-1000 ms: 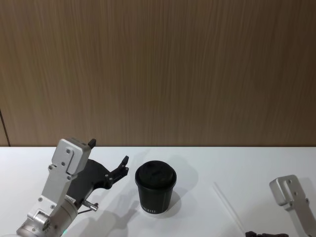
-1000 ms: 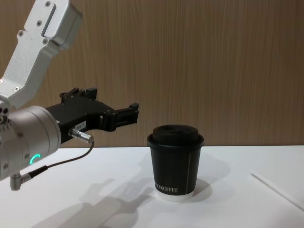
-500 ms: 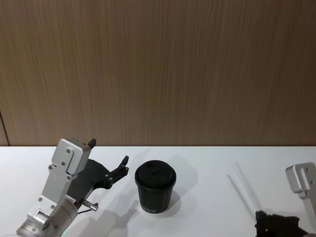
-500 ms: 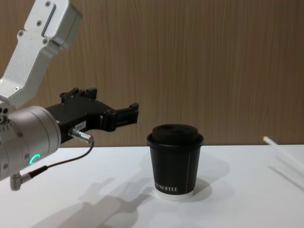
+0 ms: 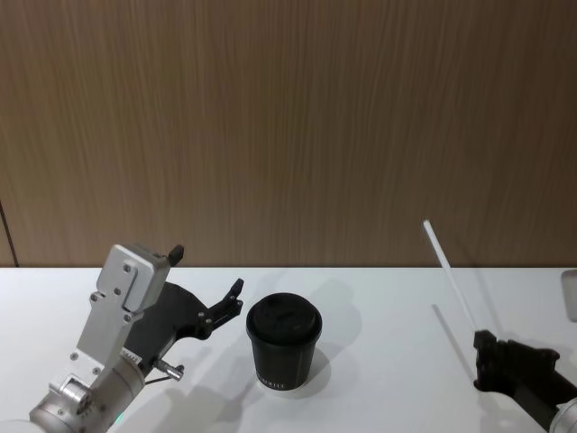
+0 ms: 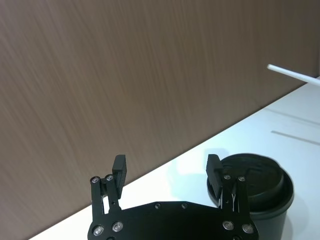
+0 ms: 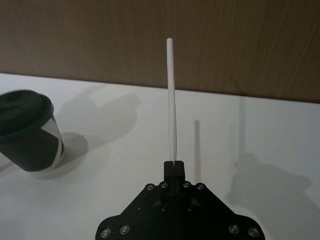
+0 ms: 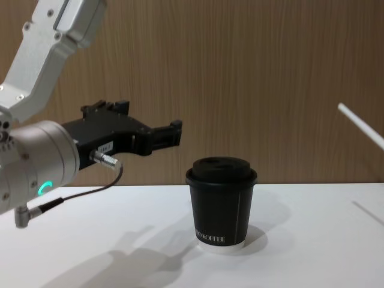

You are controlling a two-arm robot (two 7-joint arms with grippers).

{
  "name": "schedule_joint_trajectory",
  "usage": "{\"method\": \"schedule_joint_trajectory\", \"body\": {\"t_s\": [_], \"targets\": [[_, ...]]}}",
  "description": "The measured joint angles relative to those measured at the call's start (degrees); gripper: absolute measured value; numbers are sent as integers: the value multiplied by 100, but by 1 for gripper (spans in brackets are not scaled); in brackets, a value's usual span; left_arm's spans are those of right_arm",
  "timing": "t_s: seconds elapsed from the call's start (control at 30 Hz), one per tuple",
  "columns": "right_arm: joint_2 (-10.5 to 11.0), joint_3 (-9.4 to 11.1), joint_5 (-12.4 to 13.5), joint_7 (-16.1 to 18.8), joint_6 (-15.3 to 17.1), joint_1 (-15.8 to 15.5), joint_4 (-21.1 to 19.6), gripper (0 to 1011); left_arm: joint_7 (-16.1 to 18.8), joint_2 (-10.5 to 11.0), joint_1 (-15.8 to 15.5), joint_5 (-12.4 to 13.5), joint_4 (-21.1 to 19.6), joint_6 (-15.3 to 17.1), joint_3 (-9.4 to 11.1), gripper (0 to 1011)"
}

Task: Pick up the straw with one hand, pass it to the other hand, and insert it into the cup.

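My left gripper grabs the straw by its bare middle [image 5: 451,275] [image 7: 171,100] next, since my right gripper's fingers cover the lower end of the long straw.
The black lidded cup [image 5: 283,347] [image 8: 221,204] stands upright on the white table, near the middle. My right gripper [image 5: 484,343] [image 7: 174,164], all black, is shut on the lower end of the thin white straw [image 5: 451,275] [image 7: 172,100] [image 8: 360,125]. The straw is held off the table at the right, pointing up and away, well clear of the cup. My left gripper [image 5: 207,271] [image 6: 166,162], on its silver wrist with the green ring, hovers open just left of the cup [image 6: 255,185] at lid height, nothing between its fingers.
The white table [image 5: 379,307] runs back to a brown wood-grain wall [image 5: 288,126]. Bare table surface lies between the cup and the right gripper. The straw's shadow falls on the table at the right.
The right gripper has lifted the straw off the table and raised it up at the right. The left gripper rose a little and shifted slightly toward the cup.
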Motion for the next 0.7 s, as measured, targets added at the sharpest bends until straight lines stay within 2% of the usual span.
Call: {"method": "schedule_joint_trajectory", "body": {"t_s": [0.43,0.7], "targets": [[-105,172,506,610,-1000,-29,-122,4,-443,75,-73,-259,-432,170,-70,1003],[-121,163,749,910,-1332,-41,-187,4,-638,71,-67,-434,-617,228,-151,1003]]}}
